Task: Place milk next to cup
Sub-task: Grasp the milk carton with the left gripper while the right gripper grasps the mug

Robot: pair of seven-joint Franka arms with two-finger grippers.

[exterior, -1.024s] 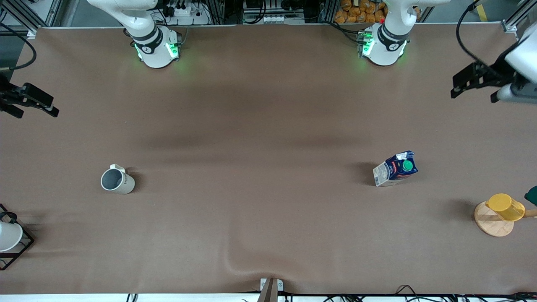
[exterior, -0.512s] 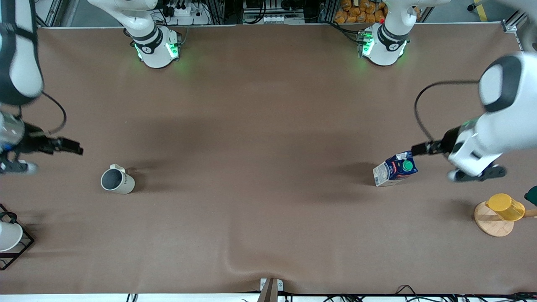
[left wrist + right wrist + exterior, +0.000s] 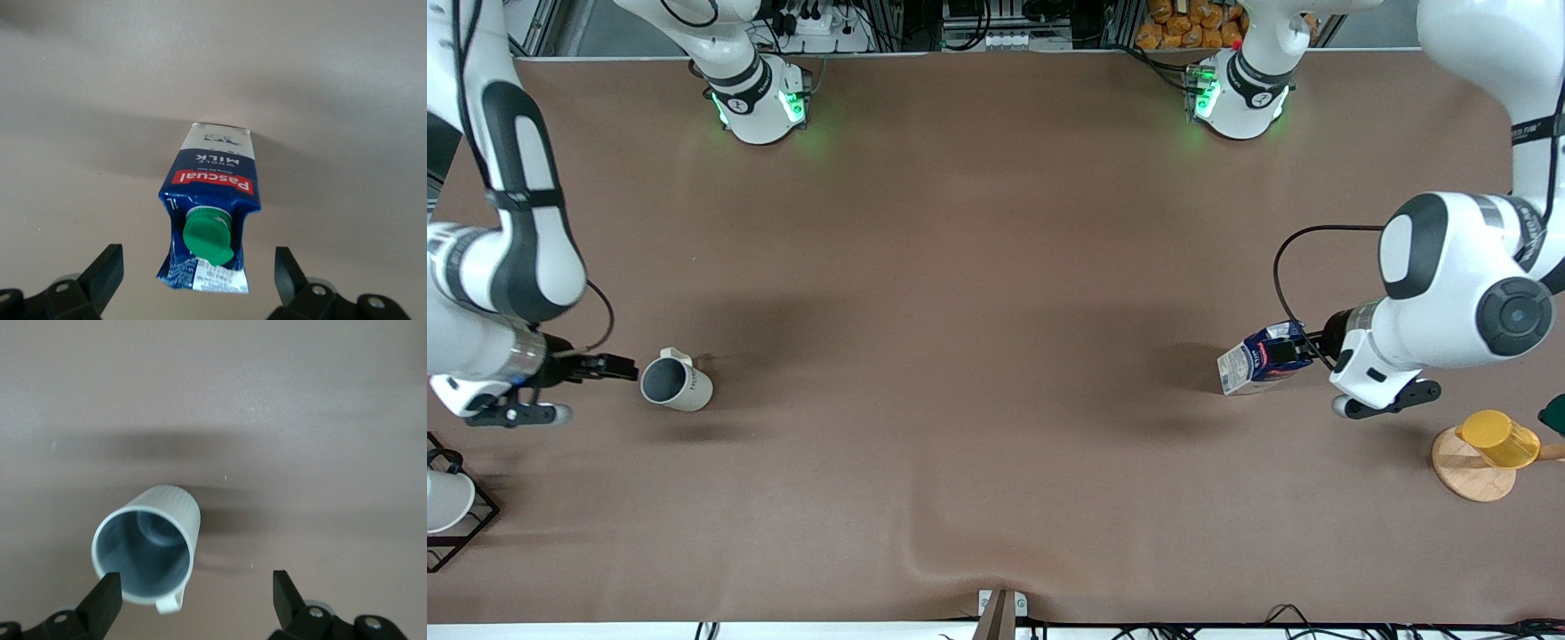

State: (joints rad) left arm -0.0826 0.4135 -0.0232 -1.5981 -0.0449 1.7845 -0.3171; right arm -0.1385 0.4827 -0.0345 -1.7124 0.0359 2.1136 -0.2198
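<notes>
My left gripper should lower about 5 cm first, before it closes on the milk carton: in the left wrist view my fingers stop short of the carton.
The milk (image 3: pixel 1258 360), a dark blue and white carton with a green cap (image 3: pixel 208 233), stands on the brown table toward the left arm's end. My left gripper (image 3: pixel 1303 348) is over the carton's top, open. In the left wrist view the milk (image 3: pixel 213 200) lies just beyond the spread fingers of the left gripper (image 3: pixel 198 267), untouched. The cup (image 3: pixel 676 384), an off-white mug with a grey inside, stands toward the right arm's end. My right gripper (image 3: pixel 609 366) hovers just beside it, open. In the right wrist view the cup (image 3: pixel 150 543) sits by one finger of the right gripper (image 3: pixel 195 587).
A yellow cup (image 3: pixel 1498 438) hangs on a wooden mug stand with a round base (image 3: pixel 1467 476) at the left arm's end, nearer the camera than the milk. A white cup in a black wire rack (image 3: pixel 454 524) sits at the right arm's end. The cloth has a wrinkle (image 3: pixel 925 560) near the front edge.
Both arms swung in from the table's ends and came down: the left gripper to the milk, the right gripper to the cup. Milk and cup have not moved.
</notes>
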